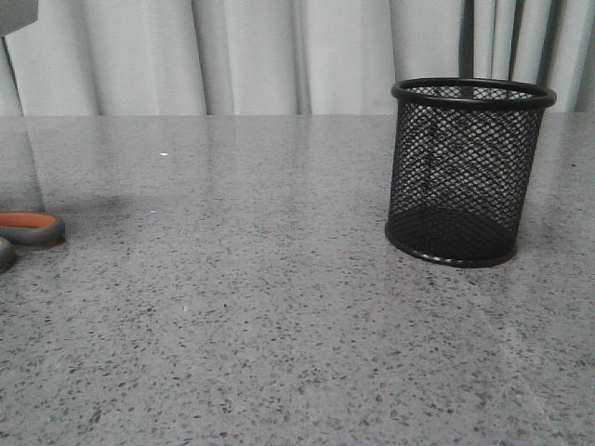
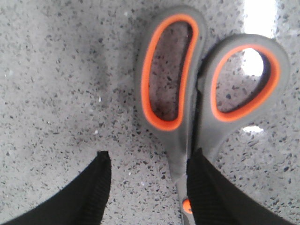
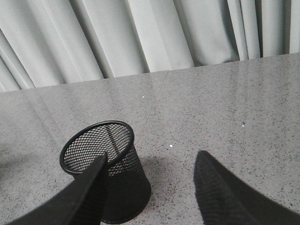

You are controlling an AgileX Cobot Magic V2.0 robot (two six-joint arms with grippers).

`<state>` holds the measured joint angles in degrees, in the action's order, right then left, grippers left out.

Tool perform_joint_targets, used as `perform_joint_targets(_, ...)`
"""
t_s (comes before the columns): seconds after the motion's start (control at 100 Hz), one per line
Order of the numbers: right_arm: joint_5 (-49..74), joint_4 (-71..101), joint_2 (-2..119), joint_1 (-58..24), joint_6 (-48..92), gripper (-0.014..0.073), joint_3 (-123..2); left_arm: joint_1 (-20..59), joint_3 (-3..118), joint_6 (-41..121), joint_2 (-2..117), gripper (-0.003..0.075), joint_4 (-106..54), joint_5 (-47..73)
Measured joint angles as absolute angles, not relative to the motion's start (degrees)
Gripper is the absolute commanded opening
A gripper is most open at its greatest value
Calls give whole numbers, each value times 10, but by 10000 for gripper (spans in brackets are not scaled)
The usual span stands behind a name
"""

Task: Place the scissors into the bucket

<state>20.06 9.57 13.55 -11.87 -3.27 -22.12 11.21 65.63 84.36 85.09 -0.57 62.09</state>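
Note:
One finger of my left gripper stands above the scissors' neck (image 2: pixel 180 157), the other over bare table. Closing now would miss, so I should lower the gripper about 3 cm and shift it about 2 cm sideways toward the scissors first, before closing.
The scissors (image 2: pixel 187 98) lie flat on the grey speckled table, grey loop handles lined in orange, the orange pivot dot near one finger. In the front view parts of both handle loops of the scissors (image 1: pixel 33 228) show at the left edge. My left gripper (image 2: pixel 147 159) is open just above the table; one fingertip (image 2: pixel 199 164) is over the scissors' neck, the other apart on bare table. The black mesh bucket (image 1: pixel 468 172) stands upright at the right. My right gripper (image 3: pixel 150 159) is open and empty above and beside the bucket (image 3: pixel 110 178).
Grey-white curtains (image 1: pixel 279 56) hang behind the table's far edge. The speckled tabletop (image 1: pixel 242 307) stretches between scissors and bucket. Part of the left arm shows in the top-left corner of the front view.

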Motion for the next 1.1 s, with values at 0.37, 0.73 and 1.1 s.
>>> perform_joint_targets(0.37,201,72,135,-127,-33,367,-221,108,656,846,851,349,-8,645)
perform_joint_targets(0.73,201,68,135,-127,-33,367,-212,108,656,846,863,386,-15,667)
perform_joint_targets(1.1,201,68,135,-127,-33,367,-212,108,660,846,903,385,-7,667)
